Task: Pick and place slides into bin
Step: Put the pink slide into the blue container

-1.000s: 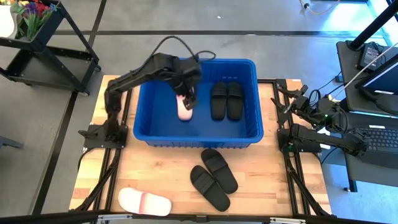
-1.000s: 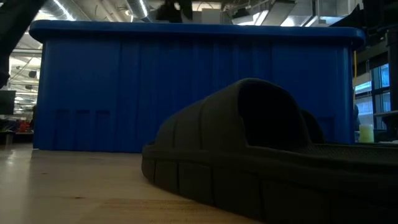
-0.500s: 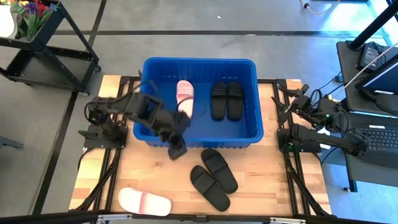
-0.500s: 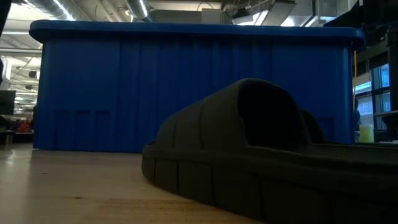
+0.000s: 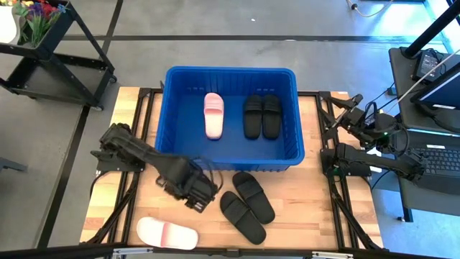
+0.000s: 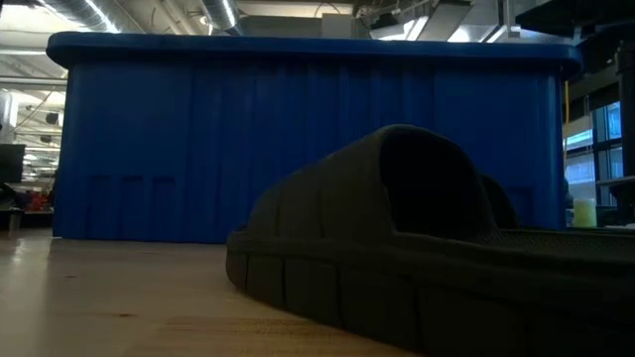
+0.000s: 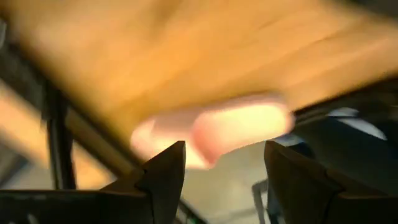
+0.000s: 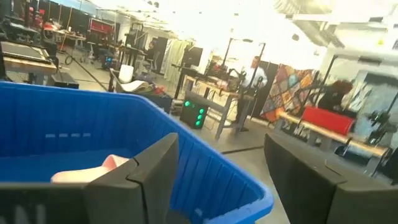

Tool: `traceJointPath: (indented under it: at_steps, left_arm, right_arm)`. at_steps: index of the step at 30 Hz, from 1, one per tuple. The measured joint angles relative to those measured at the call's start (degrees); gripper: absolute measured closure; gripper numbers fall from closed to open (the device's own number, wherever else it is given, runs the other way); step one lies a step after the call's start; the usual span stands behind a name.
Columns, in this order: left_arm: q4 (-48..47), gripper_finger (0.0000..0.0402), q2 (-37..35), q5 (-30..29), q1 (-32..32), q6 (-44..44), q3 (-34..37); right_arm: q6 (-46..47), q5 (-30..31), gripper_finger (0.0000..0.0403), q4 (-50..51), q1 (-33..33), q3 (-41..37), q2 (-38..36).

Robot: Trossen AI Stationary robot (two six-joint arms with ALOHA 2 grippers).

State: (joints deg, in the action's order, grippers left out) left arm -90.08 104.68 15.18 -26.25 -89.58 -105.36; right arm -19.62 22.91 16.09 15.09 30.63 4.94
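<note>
I will next grab the remaining pink slide by its strap (image 5: 175, 232) (image 7: 202, 134) with my left gripper, so that I can put that slide into the blue bin.
The blue bin (image 5: 228, 119) stands at the table's far middle. One pale pink slide (image 5: 213, 115) and two black slides (image 5: 261, 116) lie flat on its floor. Two black slides (image 5: 248, 205) lie on the table in front of the bin; one fills the low view (image 6: 427, 248). Another pale pink slide (image 5: 167, 233) lies at the near left and shows blurred in the left wrist view (image 7: 211, 130). My left gripper (image 5: 201, 201) is open and empty over the table, just left of the black slides. My right gripper (image 5: 336, 115) is open and empty at the table's right edge.
The bin's near wall (image 6: 298, 139) stands right behind the black slides. Bare wood (image 5: 316, 208) lies right of the black slides. Black frame rails (image 5: 133, 187) run along both table sides. A desk with equipment (image 5: 431, 79) stands off the right.
My left gripper has come up out of the bin, crossed its near wall and gone down toward the table's near edge, next to the black slides. The pink slide it was over now lies free and flat on the bin's floor.
</note>
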Motion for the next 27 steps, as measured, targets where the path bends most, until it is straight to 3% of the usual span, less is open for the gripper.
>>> traceJointPath:
  at_steps: [5, 10, 15, 27]
  left_arm:
    - [2.4, 0.019, 0.0, 12.4, -2.1, -10.6, 11.8]
    - [12.2, 0.019, 0.0, 18.8, -4.0, -15.3, 19.3]
    - [22.2, 0.019, 0.0, 19.5, -5.3, -18.5, 23.7]
    - [30.0, 0.019, 0.0, 20.4, -8.3, -27.2, 29.9]
  right_arm:
    - [-0.4, 0.0, 0.0164, -2.2, 0.0, 0.0, 1.7]
    - [-1.5, 0.0, 0.0164, -2.7, 0.0, 0.0, 5.4]
    - [-2.6, 0.0, 0.0164, -3.2, 0.0, 0.0, 10.0]
    - [-6.3, 0.0, 0.0164, -15.0, 0.0, 0.0, 12.5]
